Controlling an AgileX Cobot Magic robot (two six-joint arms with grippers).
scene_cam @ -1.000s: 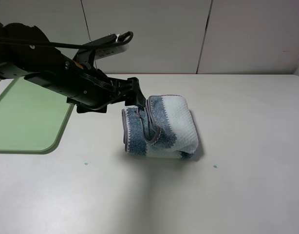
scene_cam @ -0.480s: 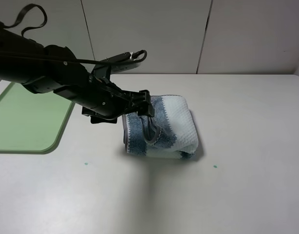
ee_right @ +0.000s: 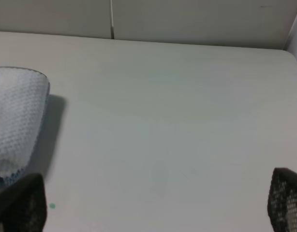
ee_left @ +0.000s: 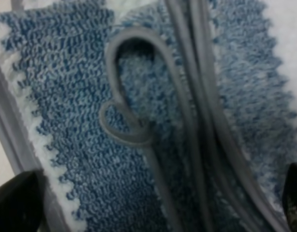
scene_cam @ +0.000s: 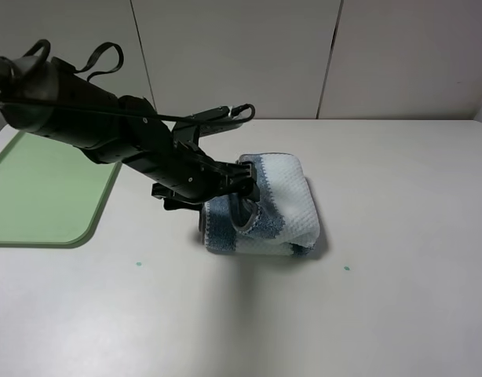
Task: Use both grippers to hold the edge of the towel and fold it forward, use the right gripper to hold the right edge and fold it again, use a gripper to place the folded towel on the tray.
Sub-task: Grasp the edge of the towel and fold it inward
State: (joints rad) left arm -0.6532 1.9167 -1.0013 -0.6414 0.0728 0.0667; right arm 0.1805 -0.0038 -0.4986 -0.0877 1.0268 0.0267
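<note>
The robot's left gripper will next place the folded towel on the green tray [scene_cam: 45,192], so it will grip the towel by its blue part with grey piping [scene_cam: 239,215].
The towel [scene_cam: 268,206], blue and white with grey piping, lies folded into a thick bundle at the middle of the table. My left gripper [scene_cam: 242,182] reaches in from the left and hovers open just over the towel's left, blue part. In the left wrist view the towel [ee_left: 153,121] fills the frame, and the two dark fingertips [ee_left: 17,200] stand wide apart on either side of it. The green tray [scene_cam: 45,192] sits at the far left. My right gripper [ee_right: 153,205] is open over bare table, with the towel [ee_right: 18,113] off to one side; the high view does not show it.
A pale wall runs along the back of the white table [scene_cam: 398,236]. Two small green marks [scene_cam: 347,268] dot the table in front of the towel. A loose cable loops over the left arm [scene_cam: 100,133].
The left arm has swung rightward and lower, bringing its open gripper from beside the towel's left edge to just over it. The towel has not moved.
</note>
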